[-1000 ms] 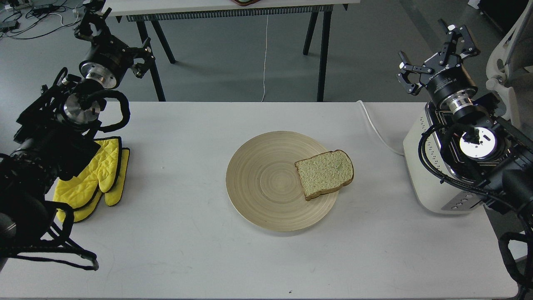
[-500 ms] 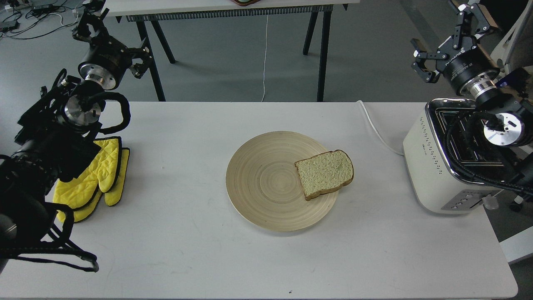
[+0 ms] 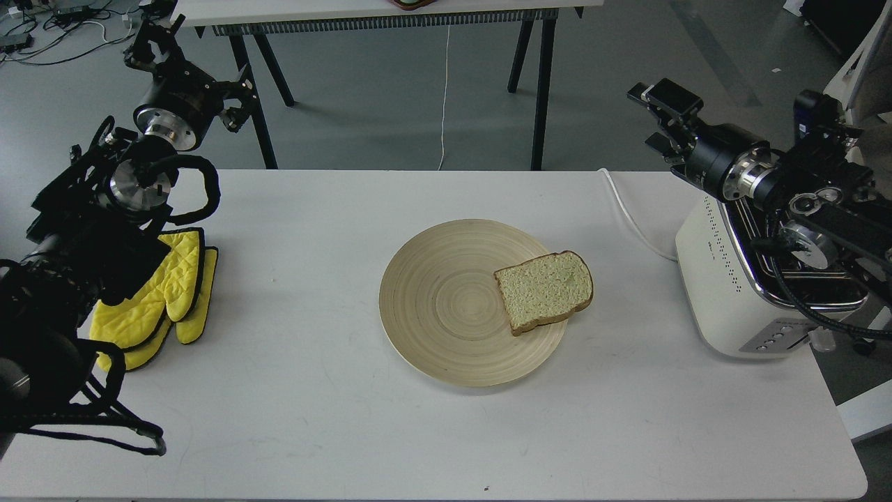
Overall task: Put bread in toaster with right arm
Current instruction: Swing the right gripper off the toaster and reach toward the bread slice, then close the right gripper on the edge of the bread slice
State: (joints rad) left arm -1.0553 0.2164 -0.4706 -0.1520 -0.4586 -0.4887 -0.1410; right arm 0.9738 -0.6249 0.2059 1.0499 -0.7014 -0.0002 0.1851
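Note:
The robot's right gripper should next grab the bread by its top edge. The bread can then go into the toaster, as the bread's straight bottom edge stays free.
The bread lies flat on the right side of a round wooden plate in the middle of the white table. The cream-white toaster stands at the table's right edge, its chrome top partly hidden by my right arm. My right gripper is in the air above the toaster's far left corner, pointing left, open and empty, well apart from the bread. My left gripper is raised at the far left, open and empty.
Yellow oven mitts lie at the table's left edge beside my left arm. The toaster's white cord runs off the table's back edge. A second table stands behind, across a strip of floor.
My right arm swung down and leftward: the gripper, earlier pointing up beyond the toaster, now points left over the toaster's far left corner. Bread, plate and left arm have not moved.

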